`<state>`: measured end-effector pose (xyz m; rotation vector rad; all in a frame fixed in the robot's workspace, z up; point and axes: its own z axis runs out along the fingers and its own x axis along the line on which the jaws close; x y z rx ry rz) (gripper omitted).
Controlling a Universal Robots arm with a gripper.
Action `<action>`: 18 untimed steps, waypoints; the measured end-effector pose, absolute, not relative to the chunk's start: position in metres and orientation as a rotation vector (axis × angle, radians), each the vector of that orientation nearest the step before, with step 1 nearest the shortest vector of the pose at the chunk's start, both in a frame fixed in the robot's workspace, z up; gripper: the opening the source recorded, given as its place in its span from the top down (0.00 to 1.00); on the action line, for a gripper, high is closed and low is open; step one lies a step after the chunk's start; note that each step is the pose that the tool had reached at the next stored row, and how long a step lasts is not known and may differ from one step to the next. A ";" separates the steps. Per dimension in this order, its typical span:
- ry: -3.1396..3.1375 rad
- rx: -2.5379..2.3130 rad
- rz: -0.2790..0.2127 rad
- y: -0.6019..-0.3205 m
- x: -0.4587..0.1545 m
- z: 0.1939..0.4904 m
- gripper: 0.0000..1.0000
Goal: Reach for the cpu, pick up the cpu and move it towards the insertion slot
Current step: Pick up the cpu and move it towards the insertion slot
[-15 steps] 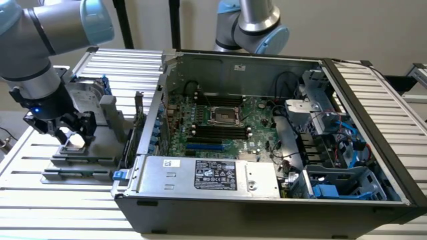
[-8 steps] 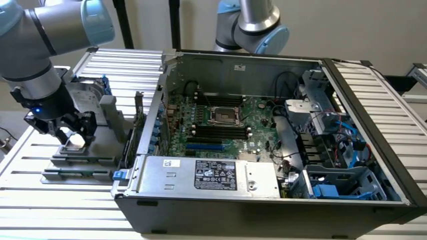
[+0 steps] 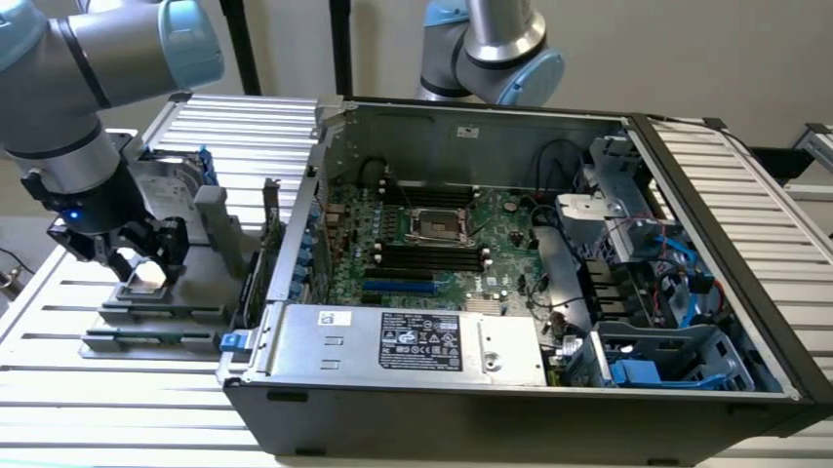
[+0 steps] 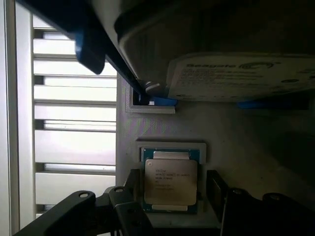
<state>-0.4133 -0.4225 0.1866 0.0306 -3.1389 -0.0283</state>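
Note:
The holder's raised rim goes around the cpu's end beside the hard drive. My gripper should next grab the cpu by its open side edges, so it can pick the cpu up.
The cpu (image 4: 171, 183) is a small square chip with a silvery top, lying flat in a pale grey holder (image 4: 162, 125) on the slatted table. My gripper (image 4: 173, 194) hangs low over it, open, with one dark finger (image 4: 129, 192) on each side of the chip. In the exterior view the gripper (image 3: 140, 265) is at the exterior view's left, just above the cpu (image 3: 146, 281). The insertion slot (image 3: 439, 226), a square silver-framed socket with a dark centre, lies on the green motherboard inside the open computer case, well off to the exterior view's right of the gripper.
A silver hard drive (image 4: 236, 73) with a blue frame stands on the same holder just beyond the chip. The silver-grey case wall (image 3: 280, 253) rises between the holder and the motherboard. A second arm (image 3: 495, 49) hangs behind the case. Black memory slots (image 3: 423, 258) flank the socket.

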 end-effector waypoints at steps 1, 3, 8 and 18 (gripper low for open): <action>-3.139 0.031 -0.028 -0.422 -0.413 0.186 0.37; -3.139 0.031 -0.026 -0.422 -0.413 0.186 0.37; -3.139 0.031 -0.023 -0.422 -0.413 0.186 0.44; -3.139 0.031 -0.022 -0.422 -0.413 0.186 0.46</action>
